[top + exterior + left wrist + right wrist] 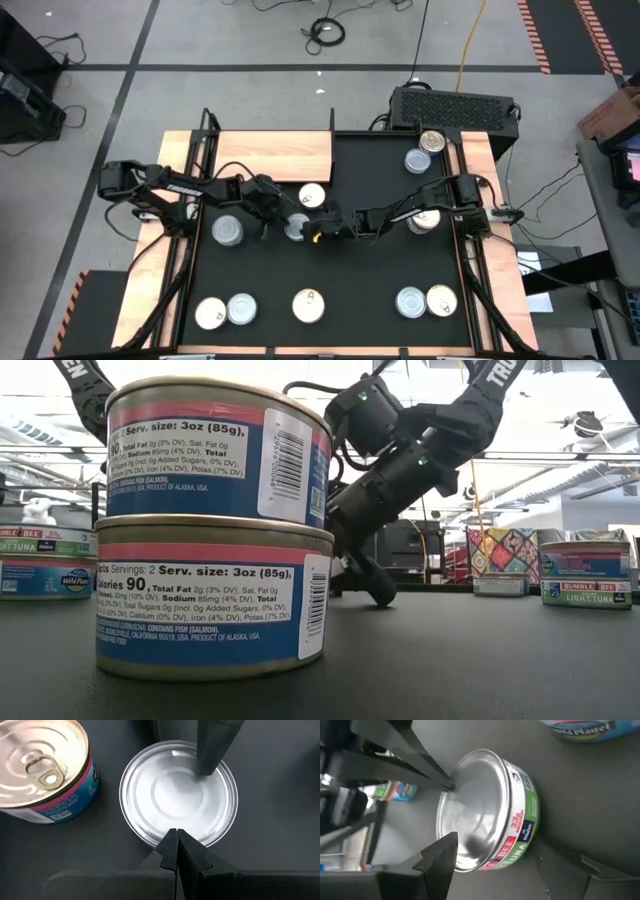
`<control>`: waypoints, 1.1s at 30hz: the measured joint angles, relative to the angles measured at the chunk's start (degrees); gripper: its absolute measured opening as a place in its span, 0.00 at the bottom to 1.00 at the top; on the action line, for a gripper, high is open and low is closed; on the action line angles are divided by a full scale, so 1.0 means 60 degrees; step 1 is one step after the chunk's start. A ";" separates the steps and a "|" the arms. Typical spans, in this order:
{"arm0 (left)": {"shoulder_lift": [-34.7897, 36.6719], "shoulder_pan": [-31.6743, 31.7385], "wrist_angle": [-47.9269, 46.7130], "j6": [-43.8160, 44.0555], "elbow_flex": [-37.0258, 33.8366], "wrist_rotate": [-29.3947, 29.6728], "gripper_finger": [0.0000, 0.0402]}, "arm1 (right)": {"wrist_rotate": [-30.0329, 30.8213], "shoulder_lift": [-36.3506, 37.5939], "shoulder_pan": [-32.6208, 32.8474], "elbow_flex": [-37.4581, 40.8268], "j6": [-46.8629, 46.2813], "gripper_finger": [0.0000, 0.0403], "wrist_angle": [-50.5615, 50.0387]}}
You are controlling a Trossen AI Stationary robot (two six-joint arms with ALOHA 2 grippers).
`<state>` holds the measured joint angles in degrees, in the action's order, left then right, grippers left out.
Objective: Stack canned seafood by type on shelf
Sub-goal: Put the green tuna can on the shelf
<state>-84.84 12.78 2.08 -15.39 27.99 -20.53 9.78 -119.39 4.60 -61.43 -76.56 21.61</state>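
Note:
My right gripper stacks the tuna on the shelf (275, 155) next, so it needs to grab the can across its flat top and bottom ends.
A silvery-topped tin (297, 228) with a green and red label (520, 827) stands on the black mat mid-table. My left gripper (176, 834), reaching from the table's left, is shut at this tin's rim. My right gripper (495, 847), reaching from the right, is open and rolled. One of its fingers (212, 750) is over the tin's top and the other (570, 870) is low beside its wall. A pull-tab tin (40, 765) stands just beyond. The light wooden shelf (275, 155) lies at the far left with nothing on it. My left gripper sets its shut fingertips on the rim of the tin's top (172, 840), on the side toward the table's left. The fingers slant down from the left. The tin rests on the mat; whether it is tipped, I cannot tell. My right gripper: whether either finger touches the tin, I cannot tell.
Other tins stand on the mat: a stack of two at the left (228, 232), several along the near edge, including a stack of two (215, 530), and at least four at the right (419, 160), two of them stacked. Narrow wooden strips (490, 180) border both sides of the mat.

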 joint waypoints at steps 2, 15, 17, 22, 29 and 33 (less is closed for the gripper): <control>0.0000 0.0004 -0.0057 0.0010 0.0000 -0.0004 0.01 | 0.0015 -0.0026 -0.0003 0.0000 -0.0032 0.61 0.0128; 0.0004 0.0018 0.0034 0.0243 -0.0036 -0.0279 0.01 | 0.0329 0.0040 -0.0094 0.0007 0.0085 0.61 0.0630; 0.0004 0.0018 0.0048 0.0247 -0.0044 -0.0310 0.01 | 0.0544 0.0036 -0.0101 0.0007 0.0085 0.61 0.0667; -0.0006 -0.0021 0.0060 0.0261 -0.0053 -0.0698 0.01 | 0.0759 0.0025 -0.0144 0.0000 0.0085 0.61 0.0724; -0.0036 -0.0025 0.0352 0.0268 -0.0091 -0.0900 0.01 | 0.0820 0.0021 -0.0156 -0.0007 0.0128 0.48 0.0730; -0.0029 -0.0025 0.0433 0.0262 -0.0095 -0.0928 0.03 | 0.0825 0.0021 -0.0138 -0.0007 0.0142 0.37 0.0746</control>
<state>-85.01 12.62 4.68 -13.82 27.42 -26.11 14.73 -119.26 3.77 -61.47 -75.71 26.08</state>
